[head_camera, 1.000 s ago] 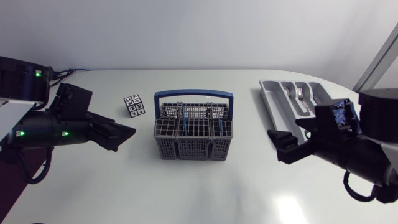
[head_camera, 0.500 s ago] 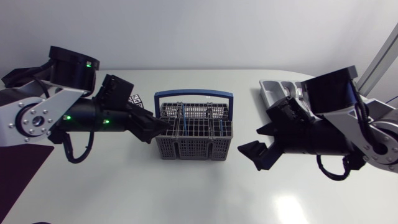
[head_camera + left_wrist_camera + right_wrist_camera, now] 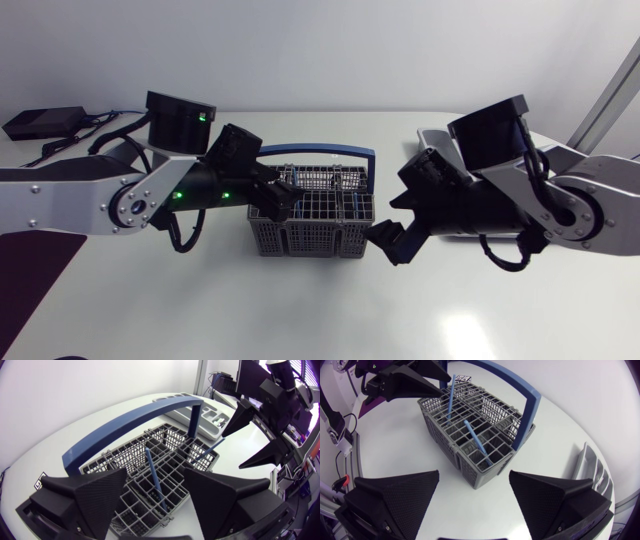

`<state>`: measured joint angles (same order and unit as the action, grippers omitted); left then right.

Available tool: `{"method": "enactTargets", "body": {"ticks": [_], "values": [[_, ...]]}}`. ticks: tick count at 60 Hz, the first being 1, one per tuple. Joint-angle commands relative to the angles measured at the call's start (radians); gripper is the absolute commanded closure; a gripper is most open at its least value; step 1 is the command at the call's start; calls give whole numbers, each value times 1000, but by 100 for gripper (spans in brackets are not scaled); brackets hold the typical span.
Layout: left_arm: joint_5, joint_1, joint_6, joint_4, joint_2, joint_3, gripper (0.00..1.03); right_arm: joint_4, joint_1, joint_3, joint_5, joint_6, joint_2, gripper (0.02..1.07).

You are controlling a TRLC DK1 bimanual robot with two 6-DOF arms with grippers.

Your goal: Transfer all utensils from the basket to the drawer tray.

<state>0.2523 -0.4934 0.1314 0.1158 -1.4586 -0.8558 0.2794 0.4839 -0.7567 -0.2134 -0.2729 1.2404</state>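
Observation:
I will grab the utensil with my left gripper by its upper end (image 3: 149, 457) to move it to the drawer tray, as the basket's wire grid (image 3: 145, 487) crowds the utensil's lower stem.
A grey wire basket (image 3: 312, 222) with a blue handle (image 3: 312, 152) stands mid-table. Two plain blue sticks lean in it, one (image 3: 152, 477) in the left part and one (image 3: 207, 450) nearer the right end; the right wrist view shows them as the far stick (image 3: 449, 397) and the near stick (image 3: 477, 442). My left gripper (image 3: 157, 505) hangs open over the basket's left part, with the left blue stick between its fingers, untouched. My right gripper (image 3: 475, 505) is open just off the basket's right front corner (image 3: 385, 240). The grey drawer tray (image 3: 432, 140) lies back right, mostly behind my right arm.
A small marker cube (image 3: 462, 379) sits on the table behind the basket's left end. A flat black device (image 3: 40, 122) lies at the far left back. The tray (image 3: 592, 472) holds some metal cutlery (image 3: 218, 421).
Both arms have swung in from the sides toward the basket. The left gripper now hangs over it with its fingers wider apart. The right gripper has come up to the basket's right end.

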Motion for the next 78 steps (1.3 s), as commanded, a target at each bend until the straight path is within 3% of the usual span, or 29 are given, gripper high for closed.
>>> {"method": "enactTargets", "body": {"ticks": [1, 7, 11, 20, 28, 41, 78], "values": [[-22, -4, -15, 36, -52, -23, 30, -20, 10, -29, 0, -22, 36, 7], [-24, -1, -21, 65, -75, -28, 44, -32, 18, -36, 9, -29, 64, 7], [-24, 3, -27, 78, -78, -25, 48, -45, 22, -36, 17, -34, 68, 7], [-24, -2, -27, 101, -100, -26, 49, -85, 30, -27, 63, -51, 70, 7], [-22, -5, -35, 165, -121, -23, 71, -97, 28, -7, 75, -60, 57, 7], [-22, -14, -36, 174, -120, -20, 99, -98, 18, 10, 86, -78, 48, 7], [-24, -59, -39, 191, 49, 55, 100, -206, 61, 25, 111, -140, 62, 12]]}}
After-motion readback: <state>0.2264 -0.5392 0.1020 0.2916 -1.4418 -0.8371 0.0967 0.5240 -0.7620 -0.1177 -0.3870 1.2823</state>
